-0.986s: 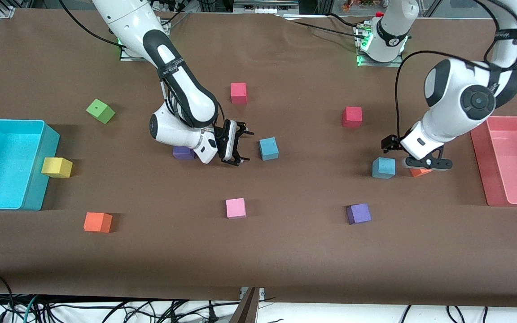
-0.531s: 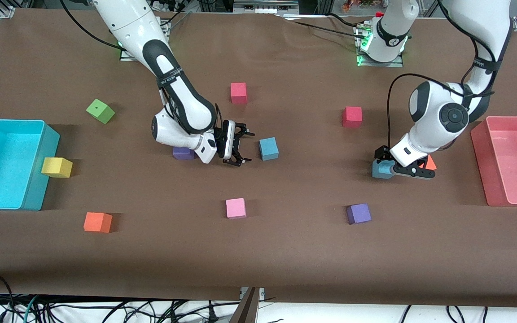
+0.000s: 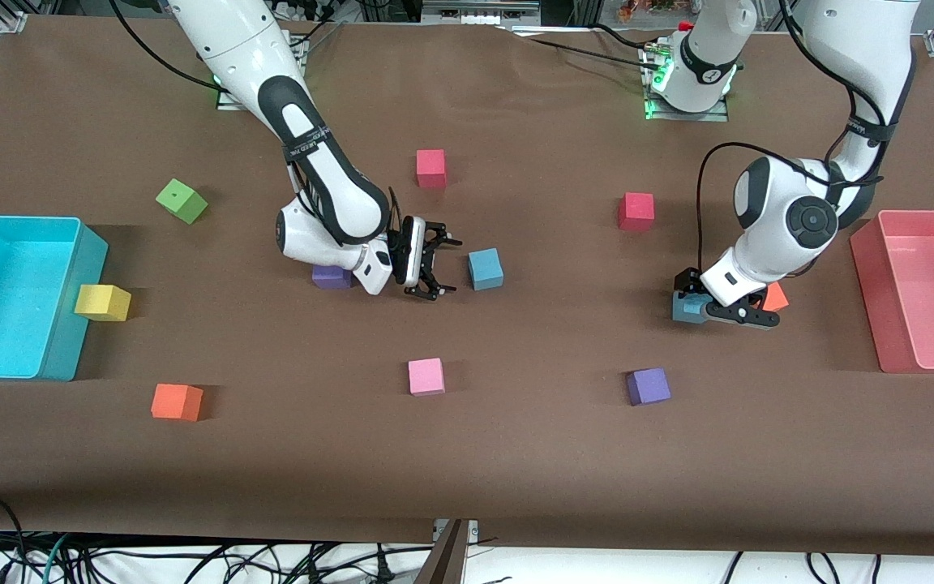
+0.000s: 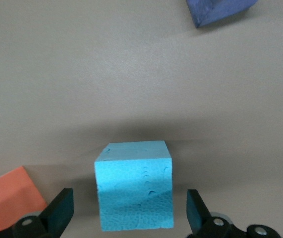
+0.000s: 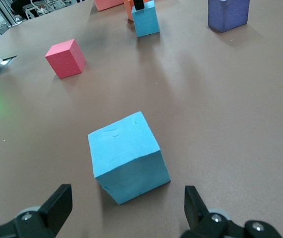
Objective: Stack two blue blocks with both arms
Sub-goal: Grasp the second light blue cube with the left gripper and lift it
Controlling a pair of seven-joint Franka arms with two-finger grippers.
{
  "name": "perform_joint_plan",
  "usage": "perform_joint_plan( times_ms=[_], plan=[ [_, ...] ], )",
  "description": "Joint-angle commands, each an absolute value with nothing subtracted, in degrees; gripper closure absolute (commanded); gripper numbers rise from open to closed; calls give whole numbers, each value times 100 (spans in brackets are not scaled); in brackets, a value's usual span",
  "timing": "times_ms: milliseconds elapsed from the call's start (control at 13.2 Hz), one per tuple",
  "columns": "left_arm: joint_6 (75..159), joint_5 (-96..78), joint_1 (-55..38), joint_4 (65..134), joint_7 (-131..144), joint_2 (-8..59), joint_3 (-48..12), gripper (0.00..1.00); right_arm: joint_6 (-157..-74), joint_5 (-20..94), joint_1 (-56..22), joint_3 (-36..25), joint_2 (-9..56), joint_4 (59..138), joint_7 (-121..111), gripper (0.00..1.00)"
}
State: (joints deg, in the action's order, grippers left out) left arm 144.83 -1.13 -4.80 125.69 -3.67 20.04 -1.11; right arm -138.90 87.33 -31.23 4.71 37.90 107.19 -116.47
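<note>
The left gripper grips the upright sides of the blue block it is around next, to stack it on the other blue block (image 3: 486, 268).
Two sky-blue blocks lie on the brown table. One blue block (image 3: 485, 268) sits mid-table just ahead of my right gripper (image 3: 443, 265), which is open and low; in the right wrist view this block (image 5: 129, 156) lies apart from the fingertips (image 5: 57, 204). The other blue block (image 3: 683, 309) lies toward the left arm's end. My left gripper (image 3: 698, 305) is down around it and open. In the left wrist view the block (image 4: 134, 183) sits between the fingers (image 4: 59, 208), with gaps on both sides.
An orange cube (image 3: 776, 296) lies beside the left gripper and a purple cube (image 3: 331, 277) under the right wrist. Red (image 3: 636, 211), pink (image 3: 426, 376) and purple (image 3: 648, 386) cubes lie around. A cyan bin (image 3: 70, 341) and a pink bin (image 3: 868, 268) stand at the table's ends.
The left arm has lowered and shifted over its blue block, so the open fingers now straddle it. The right gripper has barely moved.
</note>
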Motion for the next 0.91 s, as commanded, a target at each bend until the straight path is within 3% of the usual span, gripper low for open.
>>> perform_joint_plan(
  times_ms=[0,228,303,531,759,834],
  plan=[
    [14572,-220,-562,12480,-316,2145,-79,0,-13843,8877,-3041,545,3788,10810,-11839,0],
    [14607,-228,-563,12481,-316,2223,-79,1,-13843,8877,-3032,545,3771,10872,-11848,0],
    [14677,-263,-563,12480,-308,2276,-79,8,-13843,8877,-3032,545,3762,10872,-11830,0],
    [14845,-308,-598,12489,-308,2408,-79,37,-13834,8877,-3032,545,3744,10960,-11900,0],
    [14731,-281,-589,12489,-369,2234,-79,89,-13834,8877,-3032,545,3744,10960,-11900,0],
    [14548,-281,-598,12463,-343,2050,-79,96,-13834,8877,-3032,545,3744,10960,-11900,0]
  ],
)
